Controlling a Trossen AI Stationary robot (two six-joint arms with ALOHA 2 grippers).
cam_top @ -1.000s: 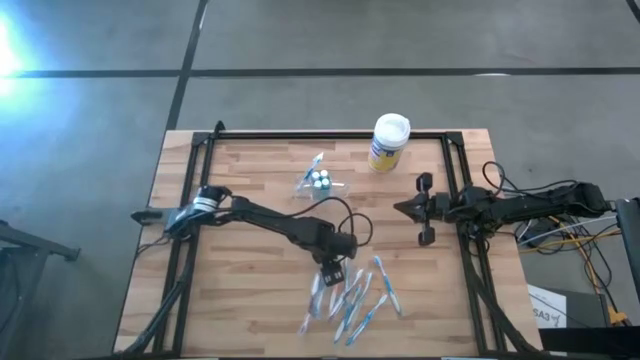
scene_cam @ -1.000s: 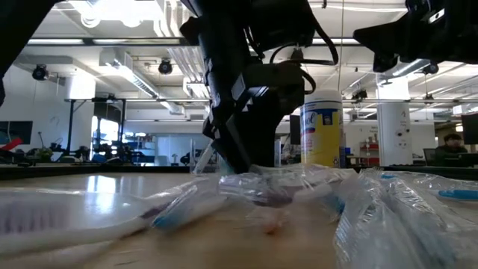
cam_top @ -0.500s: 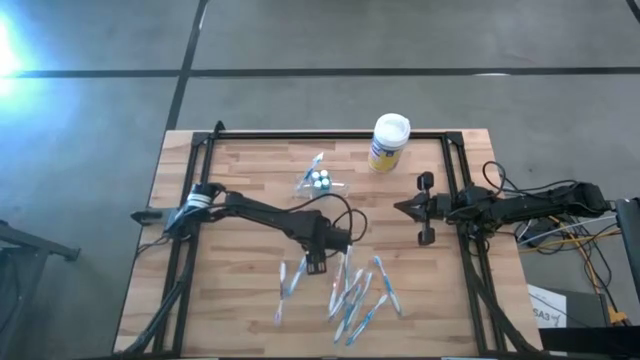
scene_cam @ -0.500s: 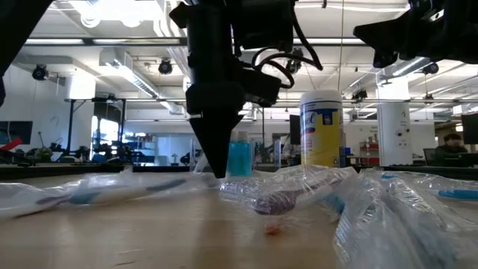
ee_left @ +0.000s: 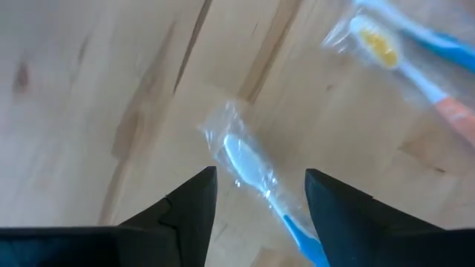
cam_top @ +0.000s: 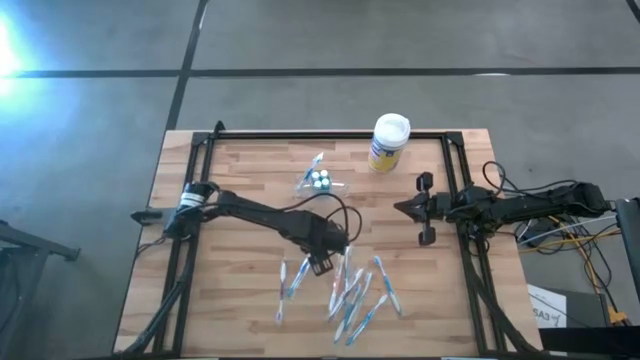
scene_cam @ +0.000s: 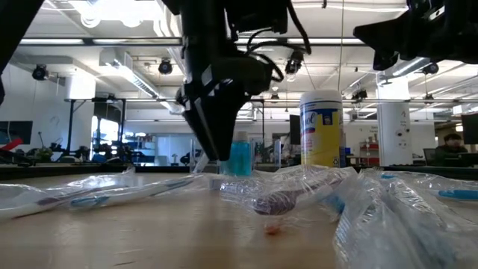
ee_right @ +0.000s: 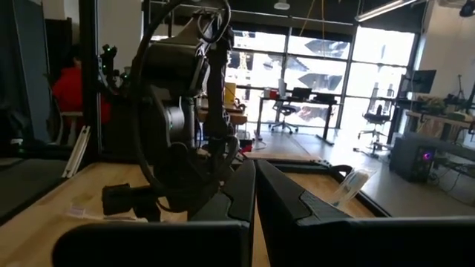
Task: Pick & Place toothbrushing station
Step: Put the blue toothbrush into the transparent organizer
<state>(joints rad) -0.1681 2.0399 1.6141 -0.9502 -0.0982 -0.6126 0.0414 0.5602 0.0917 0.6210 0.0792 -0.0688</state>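
Observation:
My left gripper is to grab the wrapped blue toothbrush's neck (cam_top: 303,270) next, so that the toothbrush's handle stays free to slot into the toothbrushing station (cam_top: 318,179).
The toothbrushing station (cam_top: 318,179) is a small see-through holder with teal and white items in it, standing on the table's far middle; it also shows in the low view (scene_cam: 240,158) behind my left arm. My left gripper (cam_top: 322,264) hangs open just above the table's middle, left of the toothbrush pile. In the left wrist view its gripper (ee_left: 260,172) has one finger on either side of a wrapped blue toothbrush (ee_left: 256,178) that lies on the wood, without touching it. My right gripper (cam_top: 399,208) is shut and empty at the table's right side, above the table.
A yellow-and-blue canister with a white lid (cam_top: 388,142) stands at the far edge. Several wrapped toothbrushes (cam_top: 357,292) lie in a pile near the front middle, and two more (cam_top: 290,281) lie left of it. A black frame (cam_top: 300,137) runs round the table.
My left gripper has gone from the toothbrush pile toward the table's left edge, turned, and then risen a little off the table. Two wrapped toothbrushes have slid leftward out of the pile and now lie apart from it.

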